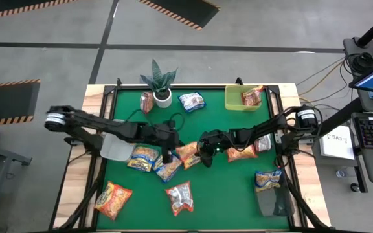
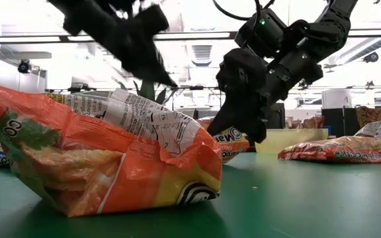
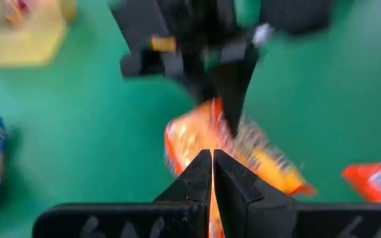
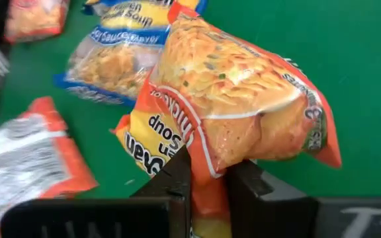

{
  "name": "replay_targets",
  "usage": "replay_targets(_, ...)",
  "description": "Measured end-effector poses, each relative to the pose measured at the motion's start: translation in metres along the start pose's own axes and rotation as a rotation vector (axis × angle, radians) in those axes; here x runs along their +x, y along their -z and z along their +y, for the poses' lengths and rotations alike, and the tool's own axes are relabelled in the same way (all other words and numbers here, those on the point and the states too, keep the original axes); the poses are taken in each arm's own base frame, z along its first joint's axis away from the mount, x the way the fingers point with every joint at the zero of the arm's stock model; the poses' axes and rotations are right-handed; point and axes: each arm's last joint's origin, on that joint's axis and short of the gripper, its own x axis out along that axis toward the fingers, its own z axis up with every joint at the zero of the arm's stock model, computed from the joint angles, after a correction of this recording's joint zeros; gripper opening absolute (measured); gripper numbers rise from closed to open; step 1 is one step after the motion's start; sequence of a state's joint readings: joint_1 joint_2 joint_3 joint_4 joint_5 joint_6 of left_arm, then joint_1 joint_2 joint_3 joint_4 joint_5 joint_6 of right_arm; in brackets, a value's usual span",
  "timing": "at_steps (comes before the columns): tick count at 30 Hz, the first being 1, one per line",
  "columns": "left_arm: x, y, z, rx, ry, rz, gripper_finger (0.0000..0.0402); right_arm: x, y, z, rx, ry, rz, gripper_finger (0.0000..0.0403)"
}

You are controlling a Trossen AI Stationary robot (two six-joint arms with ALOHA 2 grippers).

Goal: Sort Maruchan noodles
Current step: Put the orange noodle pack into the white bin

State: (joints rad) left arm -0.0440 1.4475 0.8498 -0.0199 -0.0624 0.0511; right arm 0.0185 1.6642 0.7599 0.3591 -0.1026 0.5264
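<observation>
The orange packet needs to be sorted next, so I should grab it with my left gripper by its sealed end (image 1: 182, 151) (image 3: 185, 142).
Several Maruchan noodle packets lie scattered on the green table (image 1: 225, 123). My right gripper (image 1: 206, 155) (image 4: 208, 173) is at mid-table, shut on an orange packet (image 1: 188, 154) (image 4: 237, 92). Facing it from the left, my left gripper (image 1: 168, 155) (image 3: 211, 155) hangs above the table, shut and holding nothing. In its wrist view the same orange packet (image 3: 243, 149) shows beyond its fingertips. Yellow-and-blue packets (image 1: 142, 157) (image 1: 167, 169) lie below the left gripper. A big orange packet (image 2: 104, 158) fills the low view's foreground. My right gripper pinches the orange packet's near end edge (image 4: 207, 192) between its two fingers (image 4: 177, 178). The fingers slant down from the table's right side. The packet reaches away from the fingers, printed face up, and sits low at the table (image 2: 229, 147).
A lime-green tray (image 1: 233, 100) at the far right holds one packet (image 1: 252, 96). A potted plant (image 1: 160, 83) stands at the far edge with packets (image 1: 147, 101) (image 1: 192, 101) beside it. More packets lie near the front (image 1: 113, 199) (image 1: 180, 197) and right (image 1: 241, 153) (image 1: 268, 179).
</observation>
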Motion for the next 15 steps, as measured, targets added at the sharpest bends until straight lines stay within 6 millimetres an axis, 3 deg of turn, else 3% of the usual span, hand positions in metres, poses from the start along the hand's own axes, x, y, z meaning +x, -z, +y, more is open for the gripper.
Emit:
replay_targets(4,-0.019,-0.009,0.005,-0.05,-0.019,-0.068,0.0001,-0.001,0.0,0.005,-0.177,0.133,-0.083,0.0044)
replay_targets(8,-0.023,-0.011,0.008,-0.123,-0.023,-0.086,0.0023,-0.002,0.001,0.016,-0.365,0.28,-0.182,0.0044)
replay_targets(15,-0.005,-0.003,0.01,-0.234,-0.06,-0.043,0.0128,-0.003,0.007,0.031,-0.61,0.421,-0.227,0.0043)
